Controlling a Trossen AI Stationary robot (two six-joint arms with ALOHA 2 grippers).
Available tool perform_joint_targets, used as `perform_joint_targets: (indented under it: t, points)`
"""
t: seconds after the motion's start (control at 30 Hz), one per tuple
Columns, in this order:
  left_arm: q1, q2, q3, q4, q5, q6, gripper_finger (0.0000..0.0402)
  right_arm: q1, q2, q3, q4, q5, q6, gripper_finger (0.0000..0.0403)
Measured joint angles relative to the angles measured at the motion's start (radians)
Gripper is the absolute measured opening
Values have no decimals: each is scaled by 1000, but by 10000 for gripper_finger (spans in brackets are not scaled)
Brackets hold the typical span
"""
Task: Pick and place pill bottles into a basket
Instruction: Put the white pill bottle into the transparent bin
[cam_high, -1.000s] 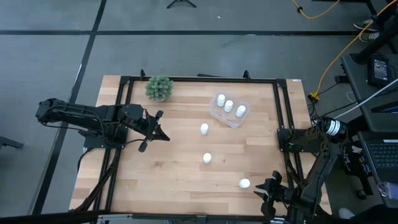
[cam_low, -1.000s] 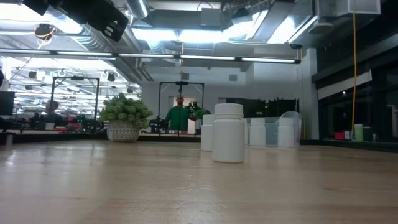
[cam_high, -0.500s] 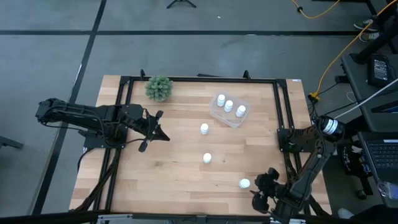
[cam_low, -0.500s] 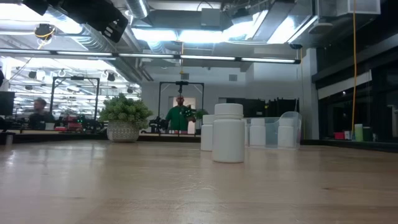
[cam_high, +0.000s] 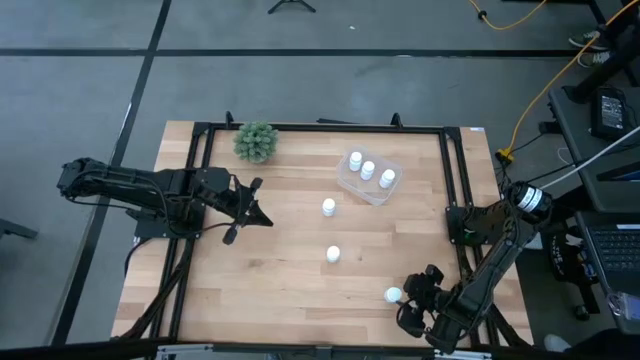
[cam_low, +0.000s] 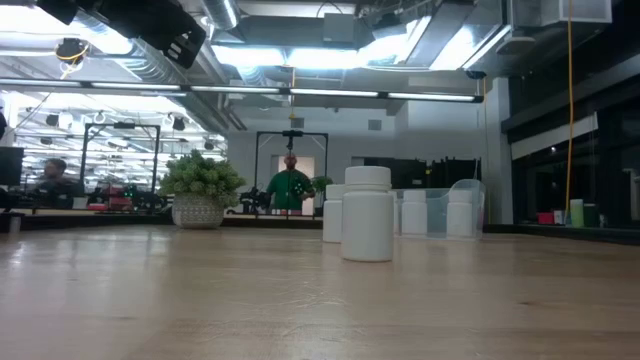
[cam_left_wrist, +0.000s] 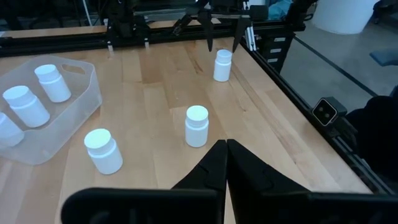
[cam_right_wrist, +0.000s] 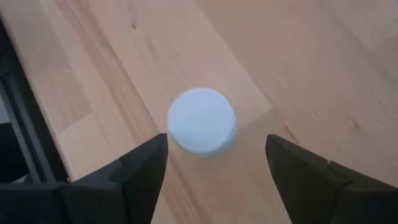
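Note:
I should next grip the white corner pill bottle by its cap (cam_high: 393, 294) with my right gripper, to place the bottle in the clear basket (cam_high: 372, 190).
Three white pill bottles stand upright on the wooden table: one at mid-table (cam_high: 328, 207), one nearer the front (cam_high: 333, 254), one by the near right corner (cam_high: 393, 295). Three more stand in the clear basket (cam_high: 372, 190) at the far right. My right gripper (cam_right_wrist: 216, 142) hovers open just above the corner bottle (cam_right_wrist: 202, 120), fingers pointing down, touching nothing; the left wrist view shows it (cam_left_wrist: 224, 38) over that bottle (cam_left_wrist: 222, 65). My left gripper (cam_high: 262, 216) waits shut over the table's left part, its fingers (cam_left_wrist: 225, 152) together.
A small green plant in a pot (cam_high: 256, 141) stands at the far left of the table. A black frame rail (cam_high: 462, 200) runs along the table's right edge, close to the corner bottle. Bare wood lies between the loose bottles and the basket.
My right gripper has moved left over the table's near right part, coming over the bottle that stands there. The bottles and the basket have stayed in place.

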Motion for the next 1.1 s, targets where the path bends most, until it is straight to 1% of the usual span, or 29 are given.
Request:
perform_joint_targets:
  t: [0.2,0.47,0.63,0.83,0.93,1.1]
  points:
    - [0,0,0,0,0,0,2,-36,0,0,70,-17,-94,273]
    - [0,0,0,-1,0,0,3,-87,0,0,73,-48,-141,273]
    - [0,0,0,-7,0,0,5,-118,0,0,65,-120,-148,273]
    - [0,0,0,-7,0,0,2,-123,0,0,65,-121,-161,272]
    - [0,0,0,-7,0,0,3,-123,0,0,59,-121,-162,257]
    - [0,0,0,-7,0,0,4,-123,0,0,59,-121,-172,212]
